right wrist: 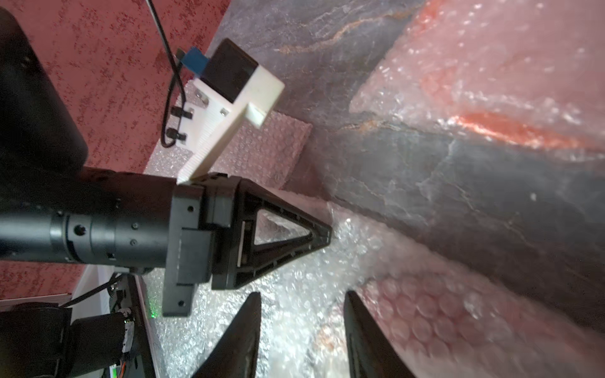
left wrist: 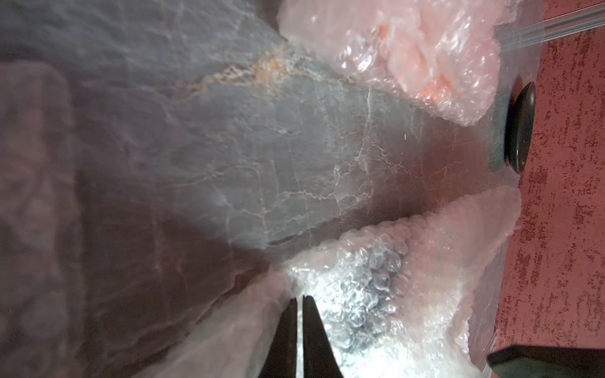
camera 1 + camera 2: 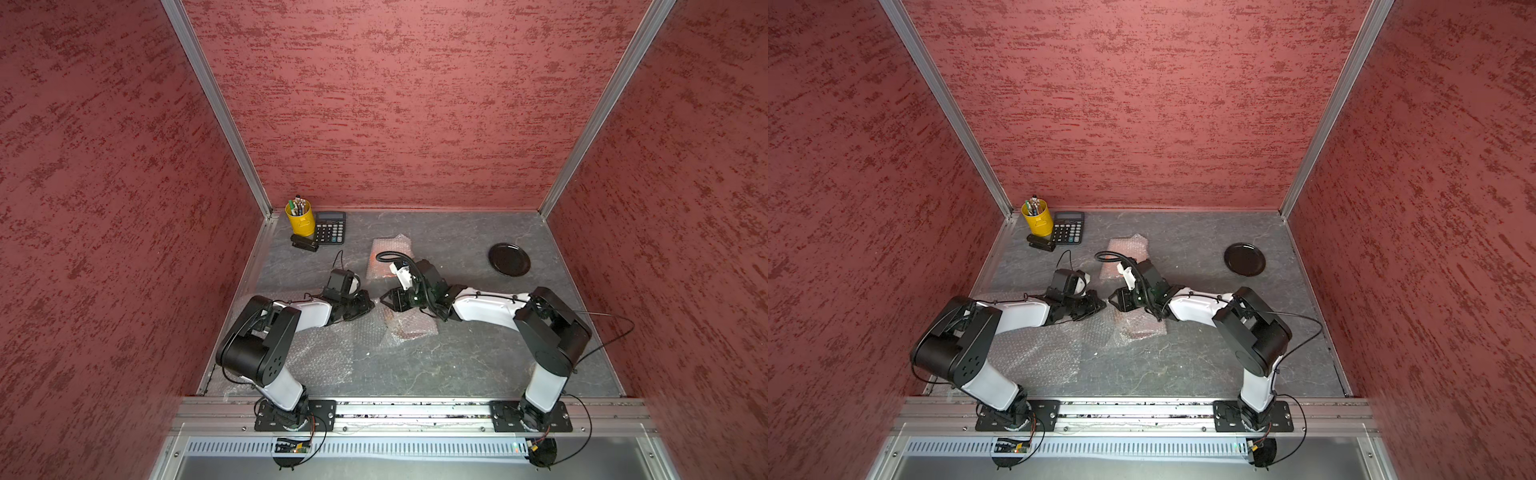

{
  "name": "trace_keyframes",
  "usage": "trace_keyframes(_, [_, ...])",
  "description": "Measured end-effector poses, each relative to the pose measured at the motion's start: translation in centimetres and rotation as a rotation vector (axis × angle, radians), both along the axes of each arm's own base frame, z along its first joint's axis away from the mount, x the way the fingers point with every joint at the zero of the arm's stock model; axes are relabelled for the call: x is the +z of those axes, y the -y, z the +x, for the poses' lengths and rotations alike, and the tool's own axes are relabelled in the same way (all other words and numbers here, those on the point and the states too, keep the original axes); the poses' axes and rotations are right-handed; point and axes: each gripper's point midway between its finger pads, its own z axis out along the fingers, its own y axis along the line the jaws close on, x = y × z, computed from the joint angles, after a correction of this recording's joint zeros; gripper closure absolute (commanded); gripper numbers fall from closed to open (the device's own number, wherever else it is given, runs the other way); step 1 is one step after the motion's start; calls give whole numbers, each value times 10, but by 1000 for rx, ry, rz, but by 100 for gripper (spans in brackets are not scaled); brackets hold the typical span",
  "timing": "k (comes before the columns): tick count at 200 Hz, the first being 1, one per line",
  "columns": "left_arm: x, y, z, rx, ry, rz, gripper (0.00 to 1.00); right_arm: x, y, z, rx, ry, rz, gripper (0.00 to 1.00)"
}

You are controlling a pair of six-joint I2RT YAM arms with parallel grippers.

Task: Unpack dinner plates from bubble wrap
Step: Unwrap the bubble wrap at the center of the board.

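Observation:
The plate needs to be unwrapped. My right gripper should next grab the nearer bubble wrap's outer layer beside the flap at my left gripper.
A glossy black dinner plate lies bare at the back right. A bubble wrap bundle with orange showing through sits at the back centre. A nearer bubble wrap bundle shows red inside. My left gripper is shut on a loose flap of that nearer wrap. My right gripper faces it tip to tip, open above the same wrap, holding nothing.
A flat bubble wrap sheet lies under the left arm. A yellow pen cup, a calculator and a black stapler stand at the back left. Red walls close in the grey table.

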Motion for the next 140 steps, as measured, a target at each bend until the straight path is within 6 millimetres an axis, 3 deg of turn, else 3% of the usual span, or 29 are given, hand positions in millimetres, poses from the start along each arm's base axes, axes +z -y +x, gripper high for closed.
trace_keyframes(103, [0,2,0,-1,12,-2,91,-30,15,-15,-34,0,-170,59])
trace_keyframes(127, [-1,2,-1,-2,13,1,91,-34,18,-16,-40,9,-199,63])
trace_keyframes(140, [-1,2,-1,-1,13,2,91,-36,19,-16,-41,12,-210,70])
